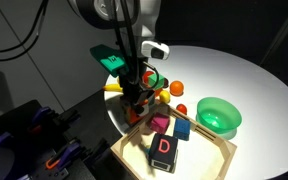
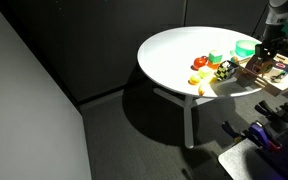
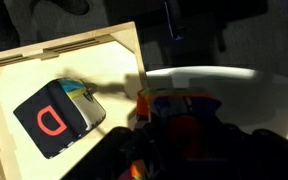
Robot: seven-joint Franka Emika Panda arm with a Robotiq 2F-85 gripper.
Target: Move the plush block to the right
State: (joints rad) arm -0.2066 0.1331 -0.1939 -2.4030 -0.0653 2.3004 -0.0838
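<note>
The plush block (image 3: 172, 104) hangs mostly past the tray's edge, and it would drop outside the wooden tray if I opened now, so my gripper should keep holding it.
The plush block (image 3: 172, 104) shows in the wrist view as a dark, shadowed cube with an orange side, between my fingers. It is at the edge of the wooden tray (image 3: 54, 65), beside the white table. My gripper (image 3: 174, 135) looks shut on it. In an exterior view my gripper (image 1: 134, 104) hangs low over the tray's far corner (image 1: 199, 158) and hides most of the block. It also shows small in an exterior view (image 2: 267, 52).
The tray holds a red "D" block (image 1: 162, 150) (image 3: 49, 120), a pink block (image 1: 160, 124) and a blue block (image 1: 182, 130). A green bowl (image 1: 218, 115) and small toys, including an orange ball (image 1: 177, 88), sit on the round white table (image 1: 239, 70).
</note>
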